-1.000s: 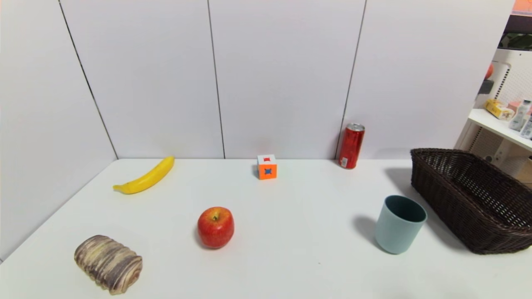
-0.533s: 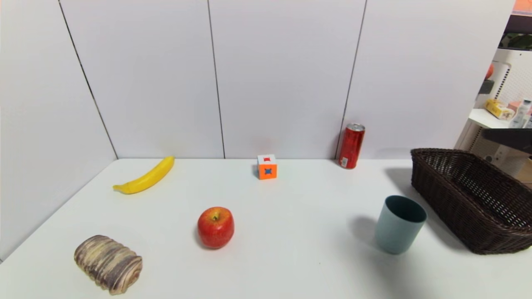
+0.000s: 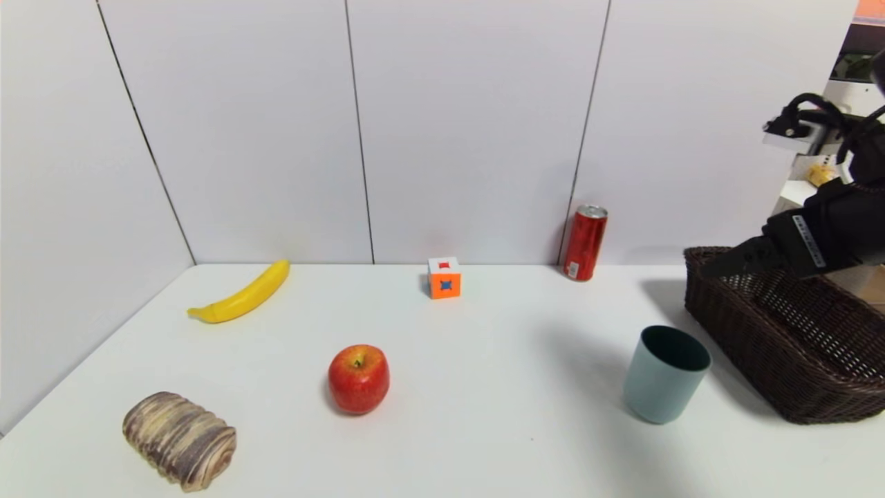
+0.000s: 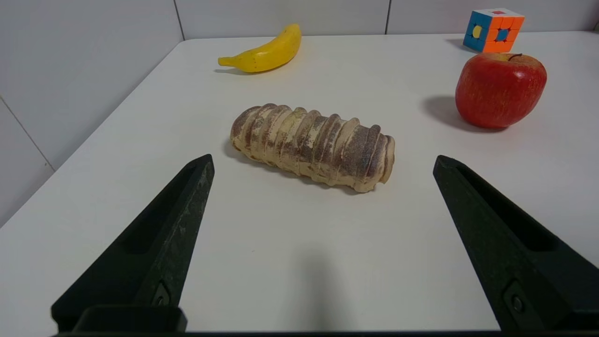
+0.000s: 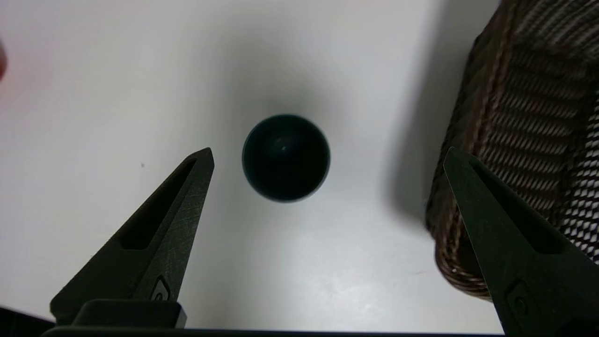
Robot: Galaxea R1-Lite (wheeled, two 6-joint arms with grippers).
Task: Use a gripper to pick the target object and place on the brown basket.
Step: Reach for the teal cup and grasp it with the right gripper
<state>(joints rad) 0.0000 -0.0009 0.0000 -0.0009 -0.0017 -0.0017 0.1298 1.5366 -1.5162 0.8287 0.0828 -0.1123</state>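
Note:
Next, my right gripper needs to grab the cup by its rim (image 3: 675, 328). Then it should place the cup in the brown basket (image 3: 795, 346).
The pale blue-grey cup (image 3: 662, 377) stands upright on the white table, just left of the dark brown wicker basket (image 3: 795, 346). My right gripper (image 3: 726, 263) hangs high, well above the cup. In the right wrist view the gripper (image 5: 327, 152) is open and empty. The cup's dark inside (image 5: 285, 157) shows far below between the jaws, nearer one finger, and the basket (image 5: 510, 117) lies under the other. My left gripper (image 4: 323, 157) is open and empty, low over the table's near left, facing the bread roll.
A red soda can (image 3: 585, 242) and a colour cube (image 3: 444, 278) stand by the back wall. A banana (image 3: 242, 294), an apple (image 3: 359, 378) and a bread roll (image 3: 180, 439) lie on the left half. A shelf with items (image 3: 830, 207) stands behind the basket.
My right arm has come into the head view from the right edge and now hangs above the cup. The cup and the other things have not moved.

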